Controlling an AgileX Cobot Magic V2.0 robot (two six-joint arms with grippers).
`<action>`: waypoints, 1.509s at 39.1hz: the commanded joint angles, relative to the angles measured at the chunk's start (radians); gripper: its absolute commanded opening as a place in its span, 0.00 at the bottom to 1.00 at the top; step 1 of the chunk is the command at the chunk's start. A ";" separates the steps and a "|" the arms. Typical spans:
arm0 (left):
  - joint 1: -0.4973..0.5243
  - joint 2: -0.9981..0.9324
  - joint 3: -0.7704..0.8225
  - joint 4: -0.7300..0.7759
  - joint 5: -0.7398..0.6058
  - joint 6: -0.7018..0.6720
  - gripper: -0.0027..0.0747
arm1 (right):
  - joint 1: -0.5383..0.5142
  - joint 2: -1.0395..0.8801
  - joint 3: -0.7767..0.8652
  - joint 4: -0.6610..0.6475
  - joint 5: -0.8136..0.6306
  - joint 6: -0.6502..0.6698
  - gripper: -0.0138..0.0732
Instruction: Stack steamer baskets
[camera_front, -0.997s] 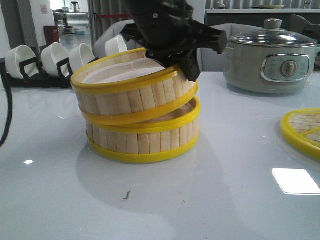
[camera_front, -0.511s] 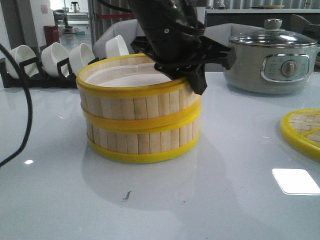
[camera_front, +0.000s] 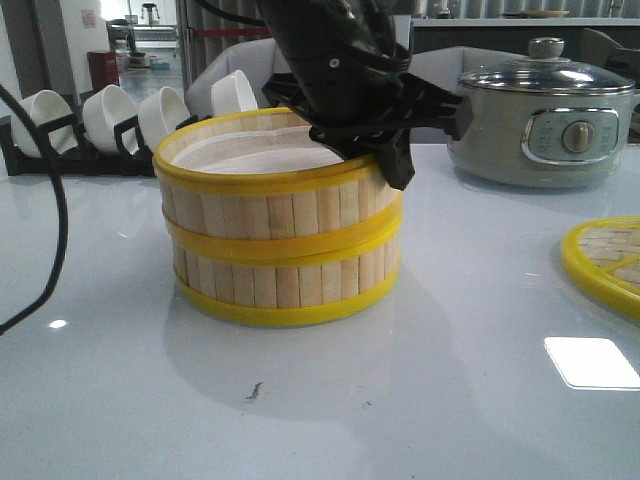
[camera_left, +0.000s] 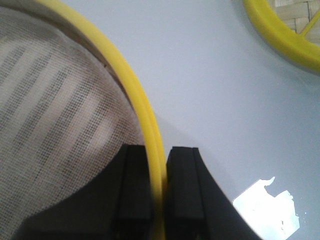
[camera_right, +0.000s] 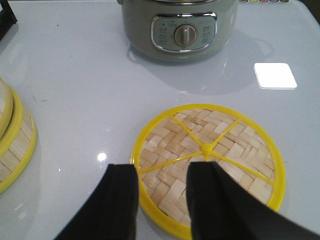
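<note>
The left gripper should open now: the lower rim of the upper basket sits level all around on the lower steamer basket, so the upper basket would stand.
Two steamer baskets stand stacked in the middle of the table. The upper steamer basket (camera_front: 265, 205) sits level on the lower steamer basket (camera_front: 285, 285). My left gripper (camera_front: 388, 160) is at the upper basket's front right rim. In the left wrist view it (camera_left: 159, 165) is shut on the yellow rim (camera_left: 125, 80), one finger inside over the whitish liner (camera_left: 50, 100), the other outside. My right gripper (camera_right: 162, 172) hangs open above the near edge of the woven lid (camera_right: 207, 165), holding nothing. The stack's edge (camera_right: 12, 145) also shows there.
A grey-green electric pot (camera_front: 540, 125) with a glass lid stands at the back right. The flat woven lid (camera_front: 605, 262) lies at the right edge. White bowls on a black rack (camera_front: 110, 115) line the back left. A black cable (camera_front: 55, 220) hangs at the left.
One second ago the upper basket was tilted on the lower one; it has come down level onto it, with the left gripper still on its rim. Nothing has moved in the last half second.
</note>
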 joint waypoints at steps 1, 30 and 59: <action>-0.015 -0.060 -0.040 -0.008 -0.098 0.007 0.18 | 0.000 -0.005 -0.041 0.006 -0.089 -0.002 0.56; -0.009 -0.088 -0.174 0.077 -0.008 0.007 0.48 | 0.000 -0.005 -0.041 0.006 -0.085 -0.002 0.56; 0.469 -0.499 -0.158 0.060 -0.012 0.007 0.16 | 0.000 -0.005 -0.041 0.017 -0.064 -0.002 0.56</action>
